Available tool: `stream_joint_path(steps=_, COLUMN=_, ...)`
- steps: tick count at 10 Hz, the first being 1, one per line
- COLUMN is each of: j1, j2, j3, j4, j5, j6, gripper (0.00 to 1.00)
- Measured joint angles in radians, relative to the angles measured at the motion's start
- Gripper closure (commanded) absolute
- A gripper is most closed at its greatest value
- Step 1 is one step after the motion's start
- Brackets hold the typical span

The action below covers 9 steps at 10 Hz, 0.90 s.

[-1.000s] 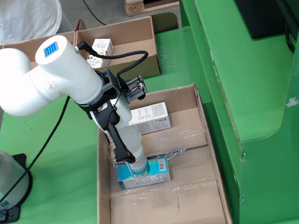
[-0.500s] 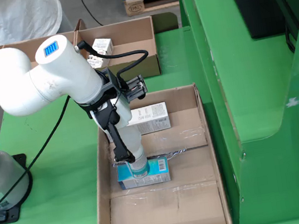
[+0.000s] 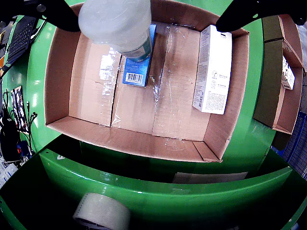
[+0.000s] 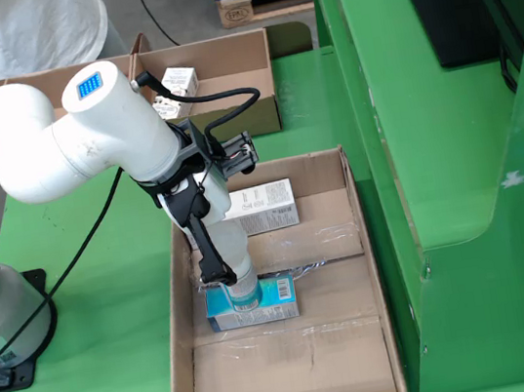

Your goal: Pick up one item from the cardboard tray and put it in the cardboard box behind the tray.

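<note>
Next, the gripper grabs the pale white bottle by its translucent top to move one item into the cardboard box.
In the wrist view the cardboard tray holds a blue box and a white box. A translucent white bottle with a teal label stands over the blue box's top end. My gripper has its black fingers wide apart. The left one is against the bottle and the right one is well clear of it. In the still view the gripper is low in the tray, around the bottle, which is on the blue box. The far finger is hidden.
The cardboard box behind the tray holds small white items and shows at the right edge of the wrist view. A tape roll lies on the green surface. A tall green machine body stands to the right.
</note>
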Motion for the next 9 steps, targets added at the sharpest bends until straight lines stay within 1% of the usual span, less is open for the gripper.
stream_joint_path(steps=7, j1=0.000, j2=0.000, j3=0.000, j4=0.000, j5=0.000, j6=0.000, gripper=0.00)
stream_joint_path(steps=9, j1=0.000, j2=0.000, j3=0.000, j4=0.000, j5=0.000, j6=0.000, gripper=0.20)
